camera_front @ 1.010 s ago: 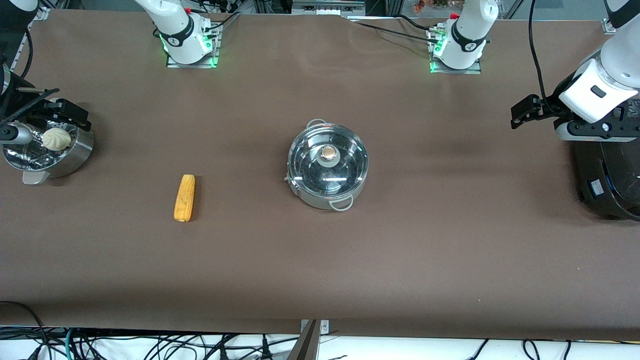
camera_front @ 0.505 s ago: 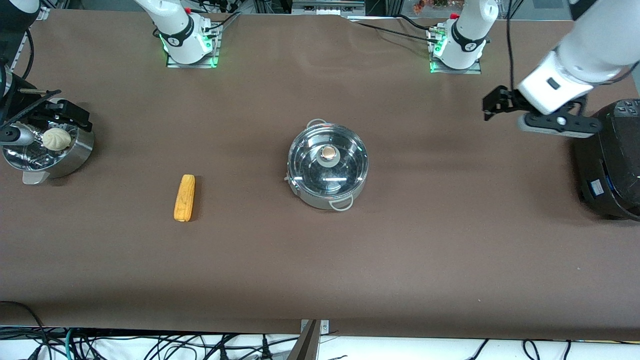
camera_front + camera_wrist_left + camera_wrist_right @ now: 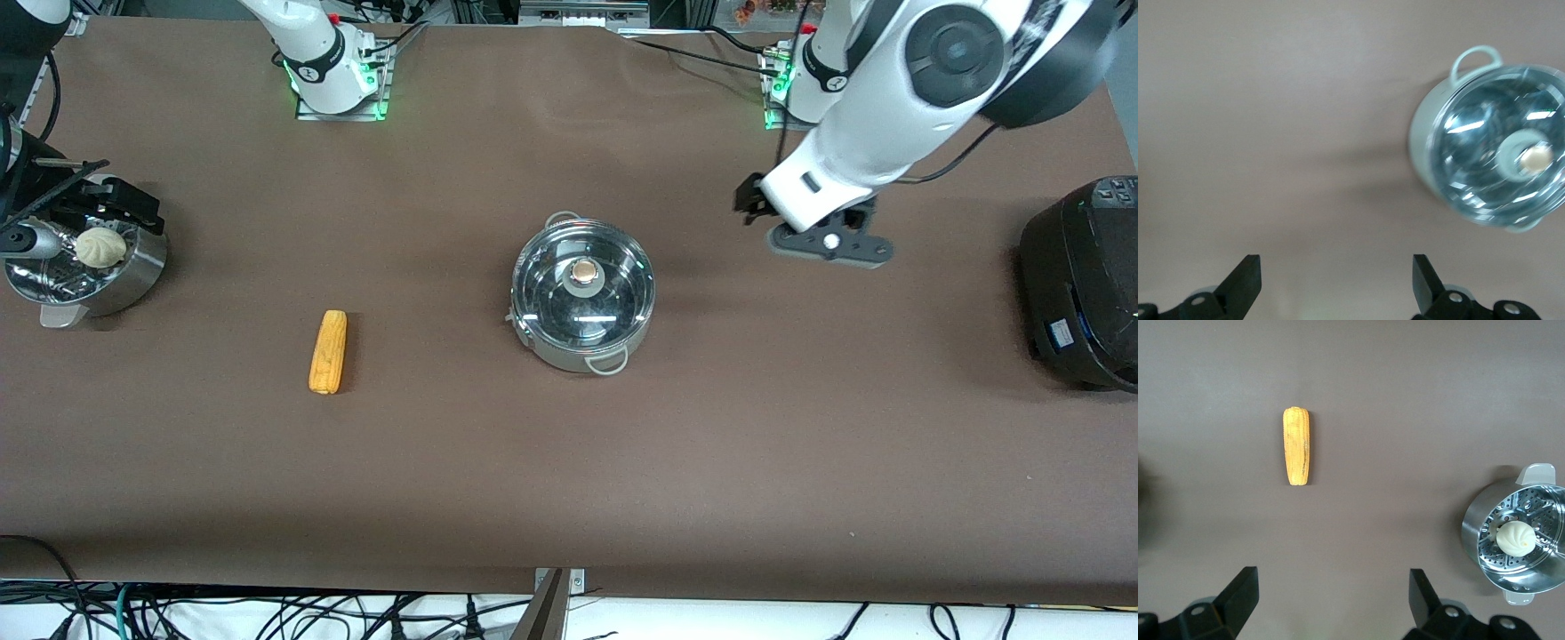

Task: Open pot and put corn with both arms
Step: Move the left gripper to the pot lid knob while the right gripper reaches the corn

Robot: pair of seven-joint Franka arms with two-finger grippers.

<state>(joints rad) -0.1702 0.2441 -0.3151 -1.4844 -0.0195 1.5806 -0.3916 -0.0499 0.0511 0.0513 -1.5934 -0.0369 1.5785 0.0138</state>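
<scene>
My left gripper needs to grab the glass lid by its knob next. Then the pot can be opened for the corn.
The steel pot stands mid-table with its glass lid and tan knob on. The corn lies on the table toward the right arm's end, a little nearer the front camera than the pot. My left gripper is open and empty, up over bare table beside the pot on the left arm's side. In the left wrist view the pot shows apart from it. My right gripper is open and empty by the steamer pot. In the right wrist view the corn lies apart from it.
A perforated steel steamer pot with a white bun stands at the right arm's end; it also shows in the right wrist view. A large black cooker stands at the left arm's end.
My left arm has swung from over the black cooker toward the pot. The right arm, the pot and the corn have not moved.
</scene>
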